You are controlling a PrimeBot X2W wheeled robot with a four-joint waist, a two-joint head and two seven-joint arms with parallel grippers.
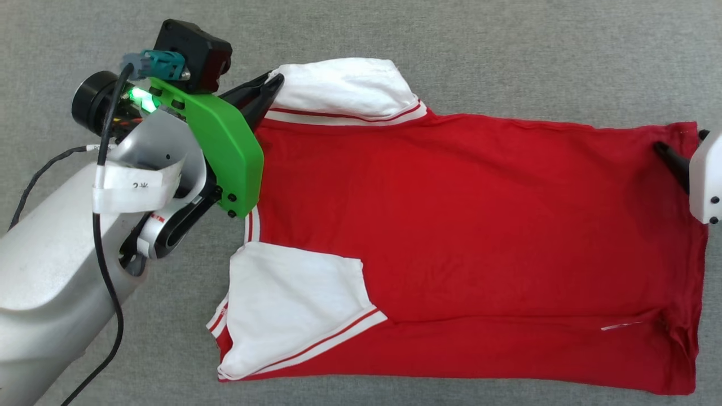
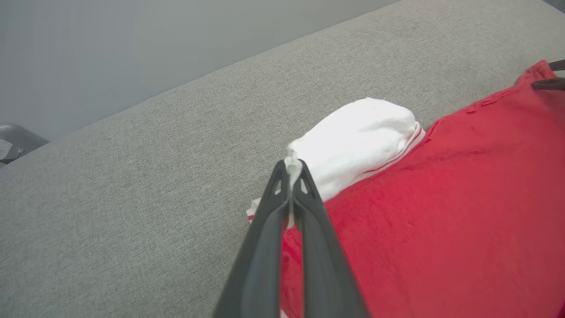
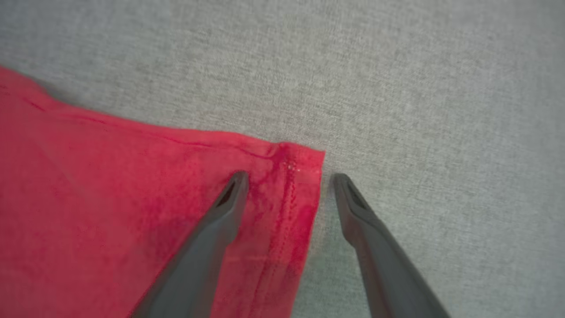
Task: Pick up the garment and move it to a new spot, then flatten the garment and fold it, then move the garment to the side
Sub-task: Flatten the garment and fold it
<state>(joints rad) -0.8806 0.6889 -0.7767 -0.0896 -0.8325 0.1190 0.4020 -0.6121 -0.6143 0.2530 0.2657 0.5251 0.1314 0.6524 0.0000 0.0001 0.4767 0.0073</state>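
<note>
My right gripper is to pinch the garment next by its hem corner point(image 1: 689, 132), where the edge is free, because the red cloth point(image 1: 474, 216) is spread out flat.
The garment point(image 1: 462, 225), a red T-shirt with white sleeves, lies spread on the grey surface, plain red side up, the near white sleeve folded inward and the far one sticking out. My left gripper point(image 1: 274, 82) is shut on the shoulder edge of the far white sleeve point(image 2: 357, 141); a sliver of white cloth shows pinched between its fingers point(image 2: 309, 207). My right gripper point(image 3: 289, 176) stands open over the garment's far hem corner point(image 3: 295, 163), one finger above the red cloth and the other above the bare surface. In the head view its dark finger point(image 1: 671, 158) pokes in at the right edge.
Grey woven fabric point(image 1: 451, 34) covers the whole work surface around the garment. Its far edge point(image 2: 176, 84) meets a pale wall in the left wrist view. A black cable point(image 1: 107, 270) hangs along my left forearm.
</note>
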